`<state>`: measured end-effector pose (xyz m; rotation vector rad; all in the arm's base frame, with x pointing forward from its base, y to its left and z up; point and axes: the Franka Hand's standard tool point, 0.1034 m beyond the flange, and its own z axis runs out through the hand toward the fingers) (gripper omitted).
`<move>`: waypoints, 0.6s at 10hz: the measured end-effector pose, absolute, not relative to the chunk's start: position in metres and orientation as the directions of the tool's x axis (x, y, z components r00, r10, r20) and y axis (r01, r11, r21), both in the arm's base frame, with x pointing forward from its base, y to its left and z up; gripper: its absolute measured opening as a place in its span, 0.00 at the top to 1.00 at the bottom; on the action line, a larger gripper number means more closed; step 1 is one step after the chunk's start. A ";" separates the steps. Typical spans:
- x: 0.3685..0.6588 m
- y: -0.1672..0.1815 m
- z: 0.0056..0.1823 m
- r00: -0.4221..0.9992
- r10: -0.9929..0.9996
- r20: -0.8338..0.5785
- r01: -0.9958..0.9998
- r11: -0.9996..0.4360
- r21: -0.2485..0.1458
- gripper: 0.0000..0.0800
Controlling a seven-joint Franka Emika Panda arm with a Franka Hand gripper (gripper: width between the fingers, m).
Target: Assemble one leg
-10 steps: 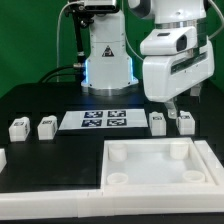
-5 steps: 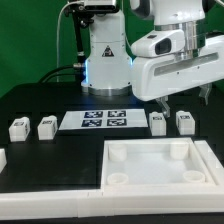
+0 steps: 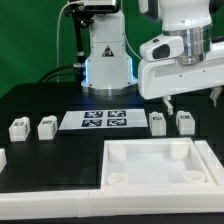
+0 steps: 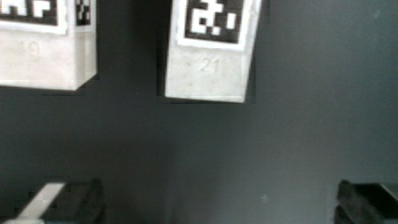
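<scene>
My gripper takes hold of the small white leg by its tagged end [image 3: 185, 116] [image 4: 214, 22] next, to fit the leg into the white square panel.
Two small white legs lie at the exterior view's right, one [image 3: 157, 122] beside the other [image 3: 185, 122], each with a tag on top. Two more legs [image 3: 18, 128] [image 3: 46, 126] lie at the left. My gripper [image 3: 188, 100] hangs a little above the right pair, open and empty. In the wrist view two tagged legs [image 4: 214, 50] [image 4: 45, 45] lie on the black table ahead of my gripper [image 4: 217, 205]. Its fingertips [image 4: 63, 200] are wide apart, with only bare table between them.
The marker board [image 3: 105, 121] lies between the two pairs of legs. The large white square panel [image 3: 160, 150] with a raised rim lies in front. A small white part [image 3: 2, 158] shows at the left edge. The robot base [image 3: 105, 55] stands behind.
My gripper has turned and shifted toward the exterior view's right. The legs have not moved.
</scene>
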<state>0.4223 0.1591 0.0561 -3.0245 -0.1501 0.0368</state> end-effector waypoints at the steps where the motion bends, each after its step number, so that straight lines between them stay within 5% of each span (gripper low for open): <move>1: 0.416 0.158 0.056 0.987 0.107 -0.124 0.093 -0.990 -0.107 0.19; 6: 0.412 0.163 0.044 0.790 0.092 -0.606 0.033 -0.994 -0.107 0.19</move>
